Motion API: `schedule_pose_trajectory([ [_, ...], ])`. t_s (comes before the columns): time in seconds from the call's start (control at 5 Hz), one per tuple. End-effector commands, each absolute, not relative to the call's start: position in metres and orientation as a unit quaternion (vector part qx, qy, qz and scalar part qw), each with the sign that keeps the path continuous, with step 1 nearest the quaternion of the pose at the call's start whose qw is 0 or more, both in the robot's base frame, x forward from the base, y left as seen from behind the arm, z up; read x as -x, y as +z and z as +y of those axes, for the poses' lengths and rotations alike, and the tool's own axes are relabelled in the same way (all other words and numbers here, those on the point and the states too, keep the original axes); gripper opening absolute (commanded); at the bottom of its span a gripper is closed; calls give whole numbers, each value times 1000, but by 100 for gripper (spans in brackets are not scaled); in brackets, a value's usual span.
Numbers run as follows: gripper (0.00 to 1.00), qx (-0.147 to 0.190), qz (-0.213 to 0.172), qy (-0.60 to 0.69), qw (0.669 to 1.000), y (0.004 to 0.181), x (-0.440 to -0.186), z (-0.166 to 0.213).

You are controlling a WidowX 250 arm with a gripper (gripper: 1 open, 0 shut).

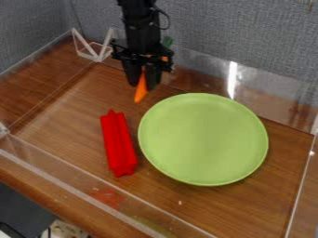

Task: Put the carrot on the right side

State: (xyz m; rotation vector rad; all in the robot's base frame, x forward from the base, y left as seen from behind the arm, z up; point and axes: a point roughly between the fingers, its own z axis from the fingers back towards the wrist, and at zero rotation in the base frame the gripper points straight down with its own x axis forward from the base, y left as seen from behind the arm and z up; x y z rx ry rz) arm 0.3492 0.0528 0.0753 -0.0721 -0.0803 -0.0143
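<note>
The carrot's lower tip hangs beside the rim of the green plate [203,138], short of its surface, so my gripper should keep holding the carrot for now. It needs to move about 13 cm across, over the plate, and about 1 cm down before it lets go.
The carrot [140,90] is small and orange. It hangs point down from my gripper [141,78], which is shut on its upper end. The black arm comes straight down at the back middle of the table. The carrot is held just above the wooden tabletop [62,93], beside the upper-left rim of the green plate [203,138] and apart from it. The carrot's green stem end shows above the fingers, to their right.
A long red ridged bar [118,141] lies left of the plate. A white wire stand [89,44] sits in the back left corner. Clear acrylic walls [267,79] ring the table.
</note>
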Motion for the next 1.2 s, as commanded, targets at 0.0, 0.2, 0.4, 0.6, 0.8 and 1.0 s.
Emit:
schedule_pose_trajectory([
  [0.0,0,26,-78,1,997,104,-354,53],
  [0.2,0,24,-81,15,996,114,-350,54],
  [0.4,0,27,-81,-22,996,120,-345,53],
  [0.6,0,28,-75,-59,995,118,-341,52],
  [0.8,0,39,-66,-88,993,110,-314,16],
  [1.0,0,48,-64,-120,990,105,-291,-21],
])
